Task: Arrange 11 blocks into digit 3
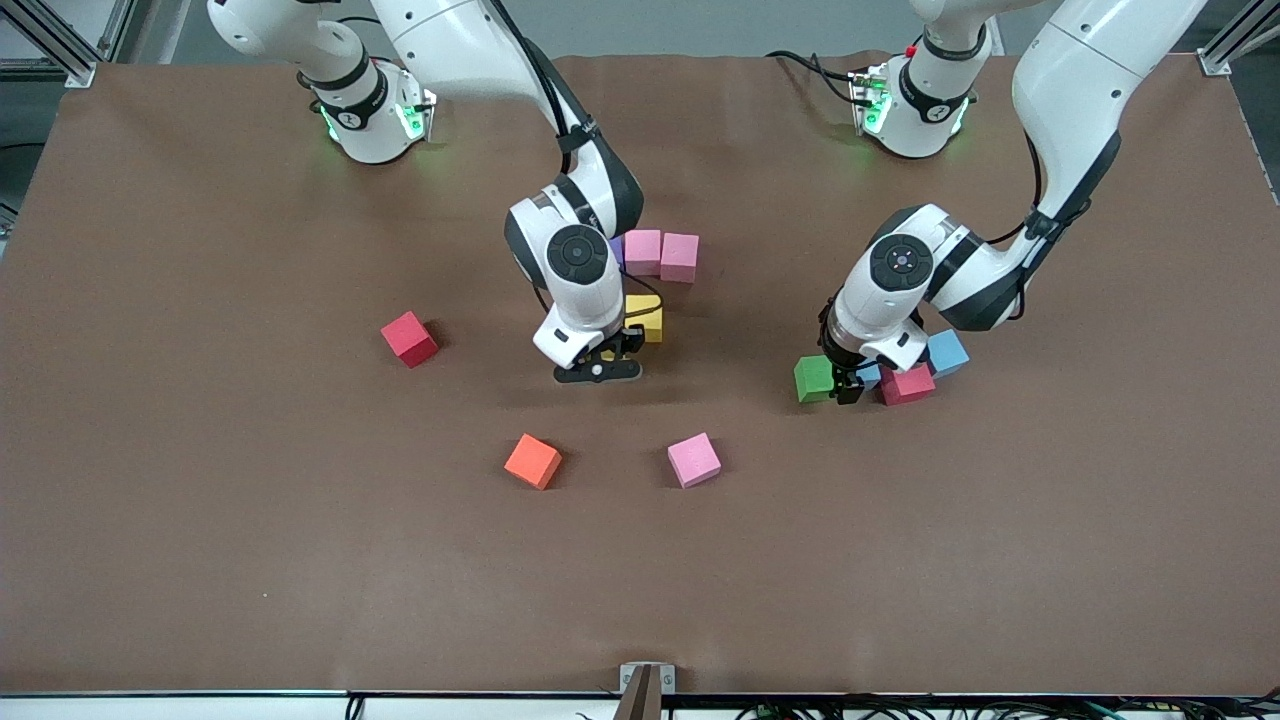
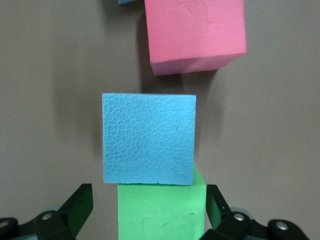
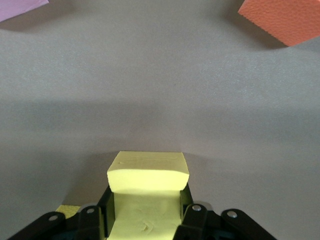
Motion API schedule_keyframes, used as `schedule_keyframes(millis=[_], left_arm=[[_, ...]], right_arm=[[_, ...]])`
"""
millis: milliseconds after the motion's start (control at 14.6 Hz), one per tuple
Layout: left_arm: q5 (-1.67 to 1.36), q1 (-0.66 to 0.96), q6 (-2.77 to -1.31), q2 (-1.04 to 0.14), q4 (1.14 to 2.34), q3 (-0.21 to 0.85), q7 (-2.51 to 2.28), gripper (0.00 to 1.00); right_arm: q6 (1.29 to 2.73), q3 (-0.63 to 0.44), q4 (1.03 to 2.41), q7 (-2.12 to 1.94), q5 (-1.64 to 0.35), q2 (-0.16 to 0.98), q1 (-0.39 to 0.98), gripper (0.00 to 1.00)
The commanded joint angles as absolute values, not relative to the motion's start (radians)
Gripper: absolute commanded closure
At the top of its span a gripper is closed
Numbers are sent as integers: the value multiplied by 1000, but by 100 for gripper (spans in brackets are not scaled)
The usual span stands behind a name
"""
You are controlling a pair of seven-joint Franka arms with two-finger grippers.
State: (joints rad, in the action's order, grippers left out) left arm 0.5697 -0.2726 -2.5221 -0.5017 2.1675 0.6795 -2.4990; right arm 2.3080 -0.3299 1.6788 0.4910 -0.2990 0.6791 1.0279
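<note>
I will add the green block (image 2: pixel 160 212) to the digit 3, so my left gripper will grab it next by its two sides that are clear of the light blue block (image 2: pixel 149 139).
My right gripper (image 1: pixel 600 368) is shut on a yellow block (image 3: pixel 148 197), low over the table beside a second yellow block (image 1: pixel 647 316). Two pink blocks (image 1: pixel 661 254) touch side by side nearer the robots' bases, and a purple one (image 1: pixel 617 248) peeks out from under the right arm. My left gripper (image 1: pixel 848 390) is open, its fingers (image 2: pixel 80 207) on either side of the green block (image 2: pixel 160 212) with gaps showing. A light blue block (image 2: pixel 148 137) touches the green one, and a deep pink block (image 2: pixel 195 32) lies past it. Another light blue block (image 1: pixel 946 352) sits under the left arm.
A red block (image 1: pixel 409 338) lies alone toward the right arm's end. An orange cube (image 1: pixel 533 460) and a loose pink block (image 1: pixel 694 459) sit nearer the front camera than my right gripper. Brown table surface (image 1: pixel 250 560) stretches toward the front edge.
</note>
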Motion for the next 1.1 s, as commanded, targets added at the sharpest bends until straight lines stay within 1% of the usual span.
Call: schedule_keyframes(millis=[0,68,205,342,411,548,616,685,753,1027], left_arm=[[592,-287,-2533,-520,2155,692,-2502,8],[592,-287,-2534,-528,2146,692,-2500,20],[598,-281,-2534,-552,2128,692,-2502,47],[604,-272,-2533,-554,2126,692,-2506,65],[604,-268,-2533,-551,2126,692,-2507,69],[603,-239,-2530,-543,2126,693,-2511,69],[597,-218,-2528,-540,2126,693,-2511,69],[589,-192,-2525,-538,2125,696,-2511,69],[584,-163,-2522,-540,2112,701,-2513,69],[583,-59,-2511,-551,2076,701,-2545,69]], right_arm=[[2315,-339,1667,505,-322,695,1042,98],[2315,-339,1666,505,-324,695,1042,98],[2316,-339,1666,505,-324,695,1042,98],[2316,-339,1666,505,-324,695,1042,97],[2316,-339,1666,505,-324,696,1042,97],[2319,-339,1666,505,-324,698,1042,97],[2318,-339,1666,503,-322,698,1042,96],[2313,-339,1664,488,-318,698,1035,85],[2315,-339,1661,488,-311,698,1040,1],[2310,-341,1654,488,-311,695,1031,0]])
